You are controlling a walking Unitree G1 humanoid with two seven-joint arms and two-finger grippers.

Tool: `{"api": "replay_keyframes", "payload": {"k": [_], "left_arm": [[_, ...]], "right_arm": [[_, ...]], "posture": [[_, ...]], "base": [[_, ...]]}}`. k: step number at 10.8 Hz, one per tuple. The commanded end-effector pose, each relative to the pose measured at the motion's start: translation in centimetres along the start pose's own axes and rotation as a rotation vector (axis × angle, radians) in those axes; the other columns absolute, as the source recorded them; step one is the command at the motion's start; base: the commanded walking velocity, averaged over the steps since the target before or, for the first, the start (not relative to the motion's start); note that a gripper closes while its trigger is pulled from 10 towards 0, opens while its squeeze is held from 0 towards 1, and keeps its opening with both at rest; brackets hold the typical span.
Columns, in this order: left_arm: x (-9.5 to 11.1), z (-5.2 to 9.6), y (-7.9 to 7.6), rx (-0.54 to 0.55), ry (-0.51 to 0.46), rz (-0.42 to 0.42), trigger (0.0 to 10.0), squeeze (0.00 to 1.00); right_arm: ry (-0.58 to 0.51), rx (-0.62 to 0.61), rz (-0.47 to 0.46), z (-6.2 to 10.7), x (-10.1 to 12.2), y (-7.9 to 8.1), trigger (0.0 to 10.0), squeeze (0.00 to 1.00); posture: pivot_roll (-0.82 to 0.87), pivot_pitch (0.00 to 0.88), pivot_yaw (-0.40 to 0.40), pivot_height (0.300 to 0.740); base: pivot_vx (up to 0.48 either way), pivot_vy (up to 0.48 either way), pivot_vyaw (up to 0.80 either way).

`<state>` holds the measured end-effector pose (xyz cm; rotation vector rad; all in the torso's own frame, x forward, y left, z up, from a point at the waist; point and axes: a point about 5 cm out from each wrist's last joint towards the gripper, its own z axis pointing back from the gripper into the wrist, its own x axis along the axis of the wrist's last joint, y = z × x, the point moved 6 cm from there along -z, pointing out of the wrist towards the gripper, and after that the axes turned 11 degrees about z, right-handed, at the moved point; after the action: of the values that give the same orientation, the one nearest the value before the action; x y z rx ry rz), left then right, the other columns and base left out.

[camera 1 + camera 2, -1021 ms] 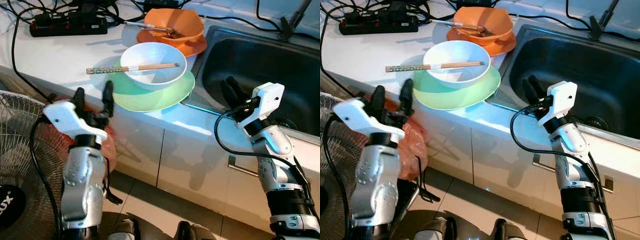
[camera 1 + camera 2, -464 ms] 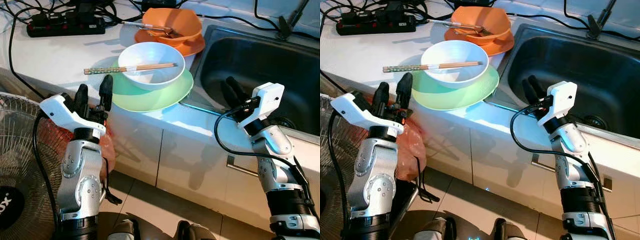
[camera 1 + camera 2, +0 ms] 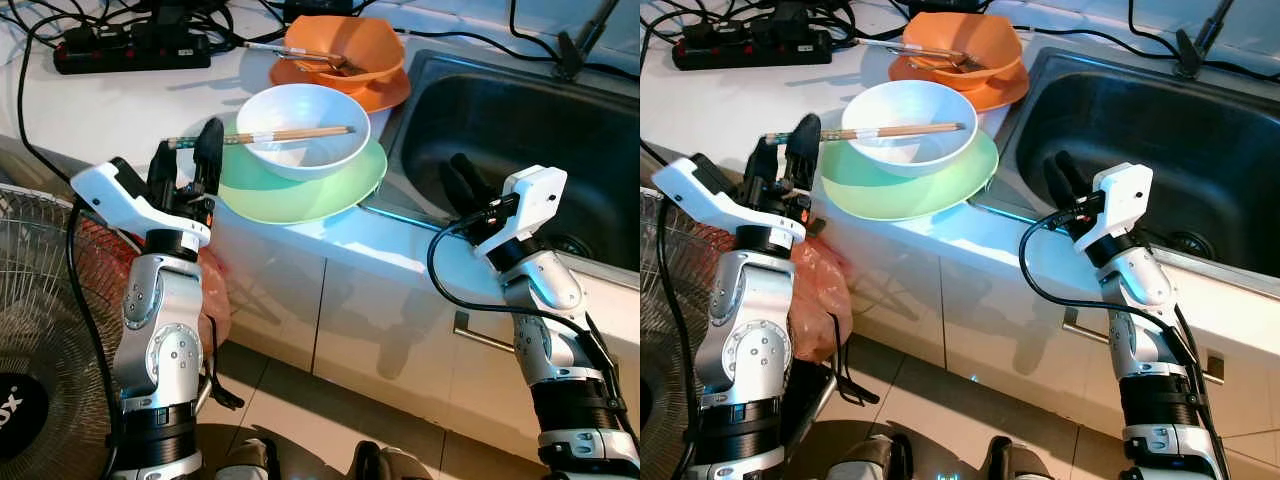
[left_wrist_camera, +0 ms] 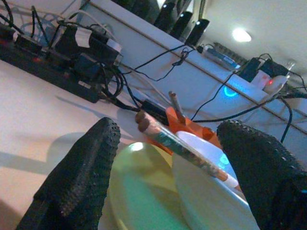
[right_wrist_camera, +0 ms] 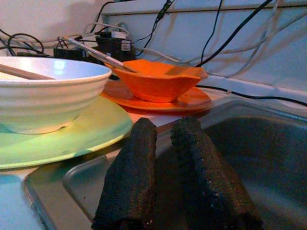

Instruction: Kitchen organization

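I should next use my left gripper to grab the chopsticks by the end jutting past the bowl's rim (image 3: 184, 142), because the white bowl's side (image 3: 308, 170) is around their other end.
A white bowl (image 3: 305, 125) stands on a green plate (image 3: 300, 195) at the counter's front edge. A pair of chopsticks (image 3: 290, 133) lies across the bowl's rim, its end jutting out to the left. My left gripper (image 3: 187, 158) is open at that jutting end; in the left wrist view the chopsticks (image 4: 177, 143) point between the two fingers (image 4: 81, 177), apart from both. My right gripper (image 3: 462, 182) is empty, its fingers slightly apart, hovering over the sink's front left corner. Behind the white bowl an orange bowl (image 3: 345, 45) with utensils in it sits on an orange plate (image 3: 388, 92).
A dark steel sink (image 3: 520, 120) lies right of the plates. A black power strip (image 3: 130, 50) with many cables runs along the counter's back. A standing fan (image 3: 35, 330) is on the floor at left, and a red bag (image 3: 215, 305) hangs from a cabinet handle beside it. White cabinet doors with a handle (image 3: 485, 338) are below.
My left gripper has risen a little and moved forward, so its fingers now flank the chopsticks' free end. The right arm has stayed put.
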<state>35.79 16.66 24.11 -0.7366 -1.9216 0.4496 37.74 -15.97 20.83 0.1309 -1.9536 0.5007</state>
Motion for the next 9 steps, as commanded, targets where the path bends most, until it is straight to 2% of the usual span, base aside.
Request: {"api": "replay_keyframes", "payload": {"k": [1,4,5,6,9], "left_arm": [[0.1,-0.3,-0.3,-0.020,0.001,0.007,10.0,0.00],[-0.3,-1.1,-0.3,-0.023,0.000,0.015,10.0,0.00],[-0.4,-1.4,-0.4,-0.025,-0.004,0.021,2.6,0.00],[-0.4,-1.6,-0.4,-0.027,-0.006,0.025,0.0,0.00],[-0.7,-1.6,-0.5,-0.032,-0.003,0.035,0.0,0.00]], "right_arm": [[0.007,-0.015,0.002,0.3,-0.2,-0.3,10.0,0.00],[0.007,-0.015,0.003,0.4,-0.2,-0.2,10.0,0.00],[0.007,-0.015,0.003,0.4,-0.2,-0.2,10.0,0.00],[0.007,-0.014,0.004,0.4,-0.2,-0.3,10.0,0.00],[0.009,-0.012,0.008,0.3,-0.1,-0.3,10.0,0.00]], "posture": [[0.08,0.175,-0.018,0.740],[0.07,0.167,-0.013,0.740],[0.07,0.165,-0.013,0.740],[0.06,0.164,-0.014,0.740],[0.06,0.162,-0.014,0.740]], "base": [[0.000,0.000,0.00],[0.000,0.000,0.00],[0.000,0.000,0.00],[0.000,0.000,0.00],[0.000,0.000,0.00]]}}
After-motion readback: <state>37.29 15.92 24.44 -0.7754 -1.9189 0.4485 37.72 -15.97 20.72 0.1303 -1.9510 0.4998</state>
